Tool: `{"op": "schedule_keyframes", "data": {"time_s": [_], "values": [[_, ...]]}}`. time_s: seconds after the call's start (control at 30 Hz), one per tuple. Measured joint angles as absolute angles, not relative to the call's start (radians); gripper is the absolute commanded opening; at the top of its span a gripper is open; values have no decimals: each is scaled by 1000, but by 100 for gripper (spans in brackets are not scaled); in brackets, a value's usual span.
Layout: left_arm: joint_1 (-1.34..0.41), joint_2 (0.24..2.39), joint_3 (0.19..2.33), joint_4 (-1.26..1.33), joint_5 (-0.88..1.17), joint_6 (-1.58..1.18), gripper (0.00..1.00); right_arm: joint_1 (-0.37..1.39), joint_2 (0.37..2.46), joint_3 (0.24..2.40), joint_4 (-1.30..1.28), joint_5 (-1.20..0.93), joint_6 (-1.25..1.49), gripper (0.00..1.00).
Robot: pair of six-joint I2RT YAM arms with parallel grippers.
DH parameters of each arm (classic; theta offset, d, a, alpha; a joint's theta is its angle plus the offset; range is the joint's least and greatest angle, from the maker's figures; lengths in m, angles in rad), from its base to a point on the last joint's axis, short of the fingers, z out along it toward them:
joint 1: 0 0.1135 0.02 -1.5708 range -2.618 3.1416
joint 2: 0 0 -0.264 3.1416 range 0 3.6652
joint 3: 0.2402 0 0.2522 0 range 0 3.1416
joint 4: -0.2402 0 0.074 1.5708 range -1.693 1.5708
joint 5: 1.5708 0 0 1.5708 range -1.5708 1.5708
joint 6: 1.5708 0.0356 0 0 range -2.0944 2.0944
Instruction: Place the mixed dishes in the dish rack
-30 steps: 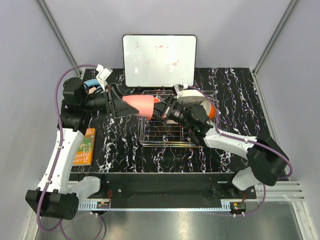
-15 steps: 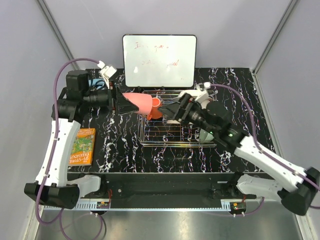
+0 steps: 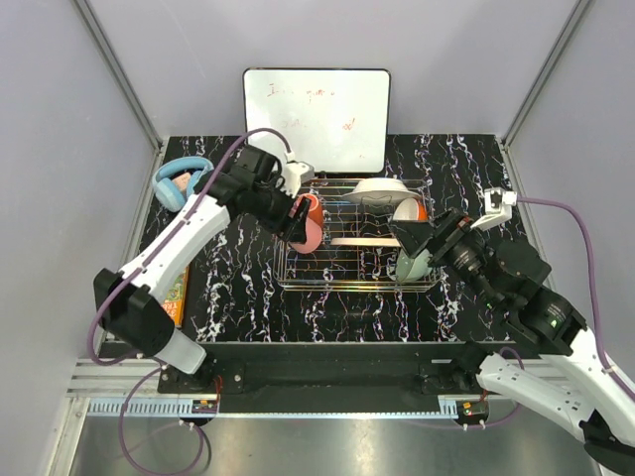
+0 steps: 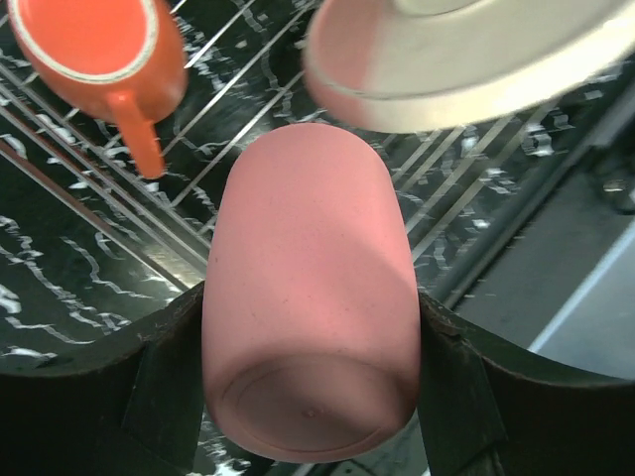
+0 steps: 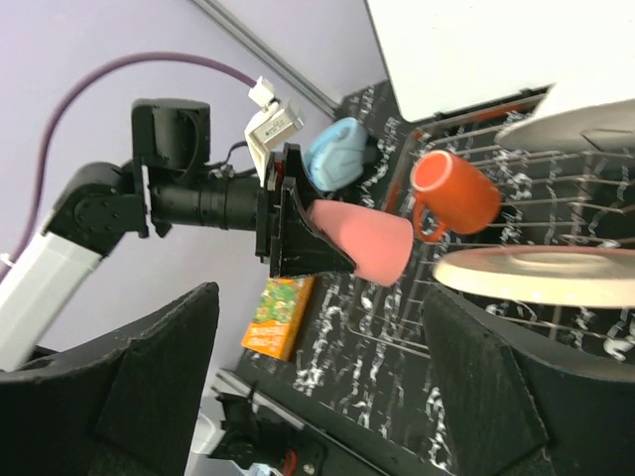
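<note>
My left gripper needs to keep holding the small pink cup [image 3: 310,236] until it is lower. The cup is tilted above the wires beside the orange mug and would tumble onto the rack now.
The small pink cup [image 4: 308,297] is clamped on its sides by my left gripper [image 4: 308,397], bottom toward the wrist camera. In the top view the left gripper [image 3: 298,223] holds the cup [image 3: 310,236] over the left end of the dish rack [image 3: 337,270]. The orange mug [image 3: 311,203] lies in the rack just behind it. A white plate [image 3: 382,188], an orange bowl with white inside [image 3: 408,209], a plate standing on edge and a mint-green bowl [image 3: 412,266] are in the rack. My right gripper [image 3: 412,236] hangs open and empty above the rack's right side.
Light-blue headphones [image 3: 179,180] lie at the back left. An orange book [image 5: 278,317] lies on the table's left, partly under the left arm. A white board [image 3: 316,119] stands behind the rack. The marbled black table [image 3: 466,178] ends at walls on both sides.
My right gripper opened and drew back to the right, away from the mug. The left arm swung in and brought the pink cup to the rack's left end.
</note>
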State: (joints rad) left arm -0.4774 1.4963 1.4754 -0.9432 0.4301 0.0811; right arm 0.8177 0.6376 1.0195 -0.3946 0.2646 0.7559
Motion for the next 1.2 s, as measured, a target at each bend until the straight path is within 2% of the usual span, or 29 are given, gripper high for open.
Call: {"op": "schedule_keyframes", "data": {"time_s": [0.3, 0.5, 0.77, 1.0, 1.03, 1.2], "values": [[-552, 1598, 1472, -899, 234, 128, 0, 818, 584, 981, -468, 288, 746, 89], [-626, 1607, 1365, -821, 150, 143, 0, 818, 588, 981, -480, 295, 744, 90], [-660, 1650, 1281, -783, 89, 162, 0, 818, 596, 981, -492, 296, 744, 90], [-668, 1661, 1280, -758, 67, 162, 0, 818, 603, 981, -496, 296, 744, 94], [-670, 1665, 1280, -756, 67, 162, 5, 818, 603, 981, -496, 297, 744, 95], [-682, 1680, 1280, -752, 62, 162, 19, 818, 603, 980, -496, 297, 745, 98]]}}
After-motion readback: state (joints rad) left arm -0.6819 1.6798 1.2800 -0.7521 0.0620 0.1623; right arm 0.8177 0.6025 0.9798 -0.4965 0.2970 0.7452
